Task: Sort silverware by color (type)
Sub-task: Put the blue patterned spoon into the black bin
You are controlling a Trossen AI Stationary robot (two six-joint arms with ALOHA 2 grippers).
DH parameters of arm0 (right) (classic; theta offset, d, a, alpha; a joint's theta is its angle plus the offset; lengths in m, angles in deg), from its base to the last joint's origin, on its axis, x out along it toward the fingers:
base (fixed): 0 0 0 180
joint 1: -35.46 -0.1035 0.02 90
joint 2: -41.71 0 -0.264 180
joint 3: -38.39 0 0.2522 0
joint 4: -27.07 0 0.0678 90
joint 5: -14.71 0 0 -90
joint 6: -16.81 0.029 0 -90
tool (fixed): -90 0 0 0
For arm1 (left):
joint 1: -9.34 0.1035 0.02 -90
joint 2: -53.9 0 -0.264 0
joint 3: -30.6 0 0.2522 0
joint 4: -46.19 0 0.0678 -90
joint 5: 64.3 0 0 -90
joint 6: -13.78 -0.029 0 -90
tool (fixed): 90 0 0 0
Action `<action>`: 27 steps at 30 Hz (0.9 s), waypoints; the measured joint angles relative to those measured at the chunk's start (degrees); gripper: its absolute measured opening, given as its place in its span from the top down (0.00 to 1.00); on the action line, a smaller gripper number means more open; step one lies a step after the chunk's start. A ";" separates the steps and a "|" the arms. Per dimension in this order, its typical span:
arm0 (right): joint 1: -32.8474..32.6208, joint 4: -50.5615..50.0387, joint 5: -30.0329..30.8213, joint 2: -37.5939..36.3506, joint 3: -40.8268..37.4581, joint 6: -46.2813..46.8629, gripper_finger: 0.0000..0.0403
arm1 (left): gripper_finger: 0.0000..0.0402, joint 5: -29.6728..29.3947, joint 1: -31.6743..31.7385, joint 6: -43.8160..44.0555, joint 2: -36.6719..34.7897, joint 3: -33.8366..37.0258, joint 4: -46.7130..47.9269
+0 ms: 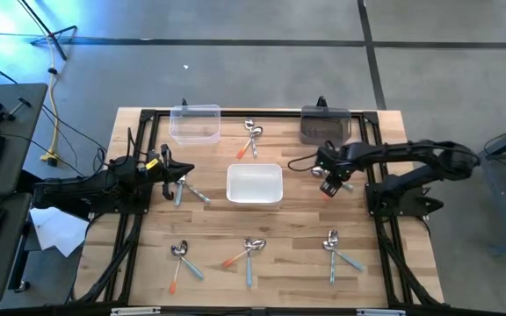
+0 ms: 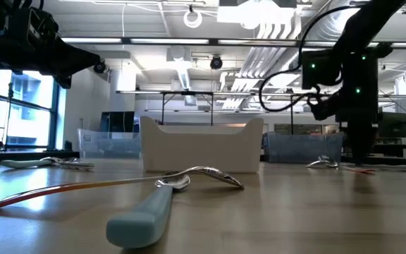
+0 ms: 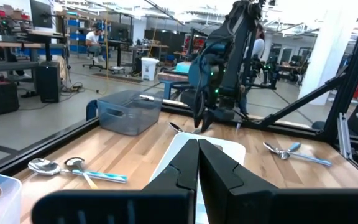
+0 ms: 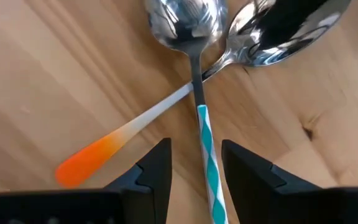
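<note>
My right gripper grabs the striped spoon by its teal-and-white handle next, to sort the spoon by type.
My right gripper is open and points down over two crossed spoons to the right of the white bin. Its fingers stand on either side of the teal-and-white striped handle without touching it. An orange-tipped spoon lies under the striped one, and their shiny bowls lie side by side on the wood. My left gripper is shut and empty, and hovers left of the white bin, beside a pair of spoons. Its fingers also show shut in the left wrist view.
A clear bin and a dark grey bin stand at the far edge. More spoon groups lie at the far middle and along the near edge, at the left, the middle and the right. Black frame rails run along the table's sides.
</note>
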 joint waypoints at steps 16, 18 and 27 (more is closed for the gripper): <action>3.88 0.66 -2.65 4.49 0.15 -1.69 0.81 | 0.99 0.02 0.00 -1.60 0.02 0.00 1.86; 4.09 0.74 -3.13 4.51 0.11 -1.69 0.86 | 0.99 0.00 0.00 -1.60 0.02 0.00 1.73; 3.96 -0.88 -2.37 4.59 1.69 -1.69 0.98 | 0.99 0.02 0.00 -1.57 0.02 0.00 1.73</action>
